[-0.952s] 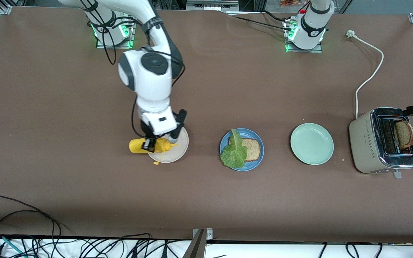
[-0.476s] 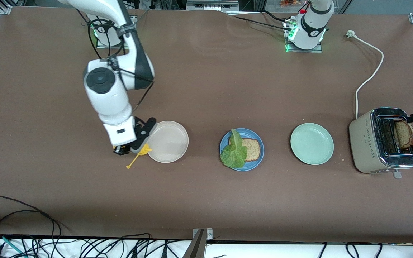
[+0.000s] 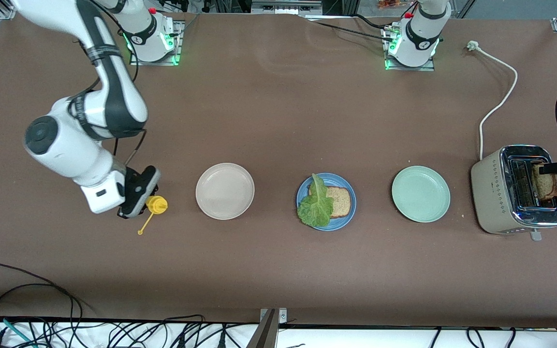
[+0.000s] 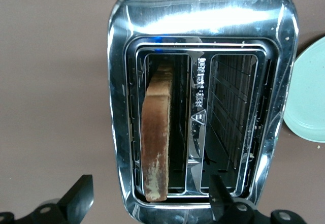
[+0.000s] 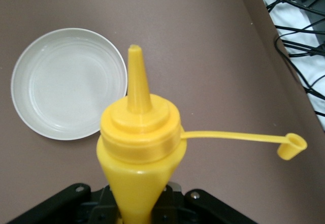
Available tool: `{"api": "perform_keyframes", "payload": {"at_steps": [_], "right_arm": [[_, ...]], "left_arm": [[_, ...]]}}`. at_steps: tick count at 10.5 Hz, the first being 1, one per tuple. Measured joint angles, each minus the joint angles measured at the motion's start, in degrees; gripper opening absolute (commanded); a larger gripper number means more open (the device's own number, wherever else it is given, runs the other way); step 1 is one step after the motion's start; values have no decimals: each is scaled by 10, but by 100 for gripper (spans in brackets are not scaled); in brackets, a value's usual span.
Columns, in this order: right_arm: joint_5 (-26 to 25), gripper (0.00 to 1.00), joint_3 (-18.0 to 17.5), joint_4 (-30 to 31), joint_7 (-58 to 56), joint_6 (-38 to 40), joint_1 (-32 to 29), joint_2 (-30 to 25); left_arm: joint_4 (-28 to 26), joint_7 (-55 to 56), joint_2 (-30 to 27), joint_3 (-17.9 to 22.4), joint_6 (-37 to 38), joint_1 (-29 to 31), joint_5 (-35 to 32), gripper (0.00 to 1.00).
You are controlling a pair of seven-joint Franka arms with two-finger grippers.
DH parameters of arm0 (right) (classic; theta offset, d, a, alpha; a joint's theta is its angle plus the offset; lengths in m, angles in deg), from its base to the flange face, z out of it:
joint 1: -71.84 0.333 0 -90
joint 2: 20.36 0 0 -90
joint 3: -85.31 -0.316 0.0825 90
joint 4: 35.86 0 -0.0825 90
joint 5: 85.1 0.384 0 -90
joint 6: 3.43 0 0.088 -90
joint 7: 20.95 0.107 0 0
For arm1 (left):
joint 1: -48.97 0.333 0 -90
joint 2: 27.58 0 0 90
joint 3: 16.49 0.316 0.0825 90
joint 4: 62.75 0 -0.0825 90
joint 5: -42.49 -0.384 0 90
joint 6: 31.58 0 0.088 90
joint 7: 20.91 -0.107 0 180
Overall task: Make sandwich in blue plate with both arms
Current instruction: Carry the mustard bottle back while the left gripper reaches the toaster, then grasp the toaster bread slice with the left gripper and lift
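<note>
My left gripper should close now to catch the brown bread slice, as its fingers stand beside the slice's near end above the toaster's rim in the left wrist view.
The blue plate (image 3: pixel 342 220) holds one brown bread slice (image 3: pixel 341 200) with a ruffled lettuce leaf (image 3: pixel 315 205) lying partly over it. A second brown slice (image 3: pixel 547 183) (image 4: pixel 155 137) stands in a slot of the toaster (image 3: pixel 501 193) (image 4: pixel 200 10). My left gripper (image 4: pixel 148 203) hangs open over the toaster, one finger on each side of that slice's end, not touching it. My right gripper (image 3: pixel 136 199) (image 5: pixel 139 206) is shut on a yellow squeeze bottle (image 3: pixel 156 205) (image 5: pixel 138 137). It holds the bottle over bare table beside the beige plate, with the bottle's cap (image 5: pixel 292 147) dangling open.
A beige-white plate (image 3: pixel 225 191) (image 5: pixel 68 82) and a pale mint-green plate (image 3: pixel 420 194) (image 4: pixel 310 97) flank the blue plate, both without food. The toaster's white cord (image 3: pixel 498 99) runs toward the left arm's base. Loose cables (image 3: pixel 27 290) lie along the table edge nearest the front camera.
My right arm has swung the yellow bottle from over the beige plate toward its own end of the table. The left gripper has come closer to the slice in the toaster.
</note>
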Motion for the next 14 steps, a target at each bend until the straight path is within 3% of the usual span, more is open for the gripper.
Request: {"api": "perform_keyframes", "payload": {"at_steps": [2, 5, 6, 10, 14], "right_arm": [[143, 0, -14, 31, -148, 1, -49, 2], [274, 0, -15, 69, -305, 50, -95, 7], [298, 0, -13, 71, -341, 67, -105, 10], [354, 0, -9, 73, -441, 108, -134, 32], [365, 0, -8, 72, -494, 143, -150, 43]], "left_arm": [[1, 0, 3, -1, -3, 1, 0, 86], [1, 0, 12, -1, -7, 6, 0, 11], [1, 0, 14, -1, -9, 8, 0, 0], [4, 0, 14, -7, -9, 8, 0, 0], [17, -8, 2, -7, 4, 8, 0, 0]]}}
